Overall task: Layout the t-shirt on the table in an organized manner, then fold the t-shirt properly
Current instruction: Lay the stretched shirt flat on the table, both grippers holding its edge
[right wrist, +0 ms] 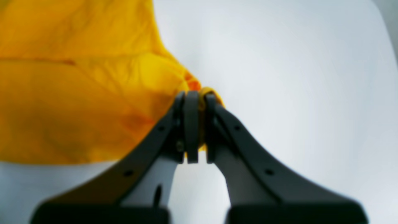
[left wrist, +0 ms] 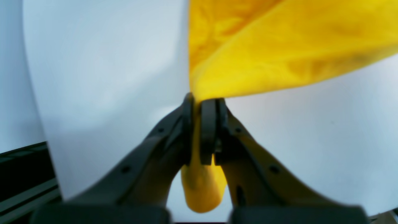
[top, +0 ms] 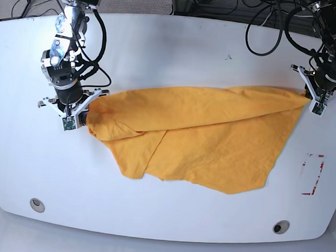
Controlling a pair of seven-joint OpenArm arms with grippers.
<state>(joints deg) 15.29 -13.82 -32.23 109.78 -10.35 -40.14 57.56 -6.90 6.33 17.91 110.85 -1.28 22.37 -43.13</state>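
The t-shirt's pinched corner [left wrist: 197, 108] hangs above the table, not yet far enough back toward my base. My left gripper should keep holding it until it has moved about 5 cm back toward my base, and only then let go.
The orange-yellow t-shirt [top: 201, 136] hangs stretched between my two grippers across the white table [top: 176, 59], its lower part lying rumpled on the tabletop. In the base view my left gripper [top: 310, 97] at the right is shut on one corner of the t-shirt [left wrist: 264, 46]. The left wrist view shows cloth pinched between that left gripper's [left wrist: 200, 101] fingers, with a fold poking out below them. My right gripper [top: 86, 118] at the left is shut on the other end of the t-shirt [right wrist: 77, 102]. Cloth bunches between that right gripper's [right wrist: 199, 93] pads.
Two round grey grommet holes [top: 37, 204] [top: 280, 227] sit near the table's front edge. A red-taped rectangle [top: 312, 174] lies at the front right. Black cables [top: 267, 30] trail over the table's far edge.
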